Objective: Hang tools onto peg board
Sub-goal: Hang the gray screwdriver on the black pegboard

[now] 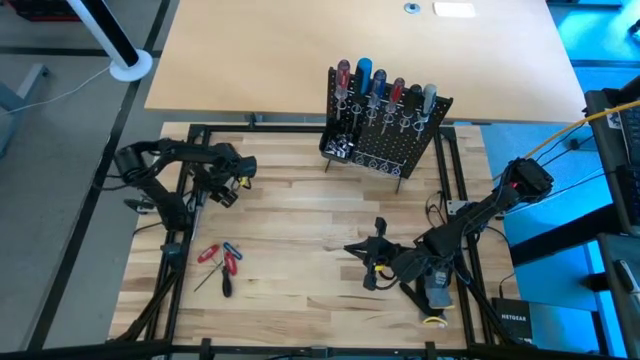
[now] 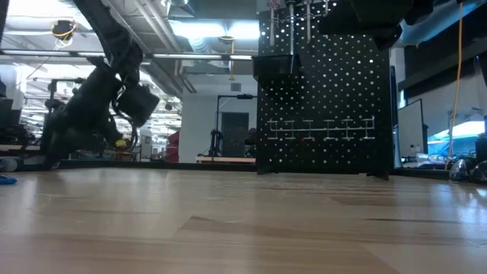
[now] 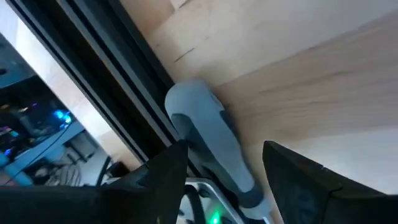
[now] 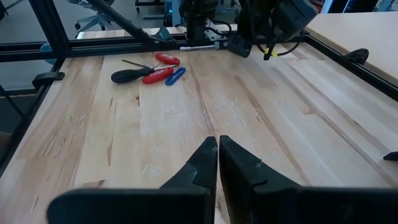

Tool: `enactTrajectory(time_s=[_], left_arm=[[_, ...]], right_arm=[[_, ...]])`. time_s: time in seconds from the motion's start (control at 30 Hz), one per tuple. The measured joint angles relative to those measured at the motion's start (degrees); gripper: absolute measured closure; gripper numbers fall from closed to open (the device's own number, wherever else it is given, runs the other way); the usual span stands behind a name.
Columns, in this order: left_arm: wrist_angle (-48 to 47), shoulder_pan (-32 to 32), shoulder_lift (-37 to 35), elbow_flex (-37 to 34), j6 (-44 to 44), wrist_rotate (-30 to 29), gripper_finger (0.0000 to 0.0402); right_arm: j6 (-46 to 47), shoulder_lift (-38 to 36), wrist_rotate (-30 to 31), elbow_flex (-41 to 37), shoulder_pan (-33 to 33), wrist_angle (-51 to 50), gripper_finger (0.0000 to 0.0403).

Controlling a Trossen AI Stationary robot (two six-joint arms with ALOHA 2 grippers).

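Observation:
My left gripper should go about 1 cm lower before it closes on the tool's grey handle (image 3: 214, 143) beside the black bar (image 3: 118, 81), because the gripper's fingers are above the handle.
The black peg board (image 1: 395, 150) stands on thin legs at the table's far side, with several red-, blue- and grey-handled tools (image 1: 380, 85) hanging in its upper wire rings. A few loose tools (image 1: 222, 262), red, blue and black-handled (image 4: 152, 71), lie on the table near its left front. My left gripper (image 1: 225, 190) is at the left frame rail, open (image 3: 227, 180), tipped down over a grey and black handle (image 3: 205, 137) that lies beside the rail. My right gripper (image 1: 352, 248) hovers shut (image 4: 217, 149) over the table's front middle, holding nothing.
Black frame rails (image 1: 190, 200) run around the work surface. A plain pale board (image 1: 300, 50) lies behind the peg board. Cables, a grey clamp (image 1: 437, 290) and a dark box (image 1: 520, 320) sit at the right front. Bare wood (image 4: 249, 106) lies between my two grippers.

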Motion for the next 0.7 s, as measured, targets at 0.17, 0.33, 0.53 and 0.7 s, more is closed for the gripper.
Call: enactTrajectory(time_s=[0.17,0.33,0.53,0.7], left_arm=[[0.7,2.6,3.4,0.0,2.5,-0.2,0.0204],[2.0,3.4,3.9,0.0,4.5,1.9,0.0204],[2.4,1.6,3.9,0.0,4.9,3.7,0.0204],[3.0,0.7,3.9,0.0,6.2,4.4,0.0204]], right_arm=[[1.4,0.0,-0.1,0.0,0.0,-1.9,0.0384],[2.2,0.0,-0.1,0.0,0.0,-2.7,0.0384],[2.4,0.0,-0.1,0.0,0.0,-2.7,0.0384],[2.4,0.0,-0.1,0.0,0.0,-2.5,0.0384]])
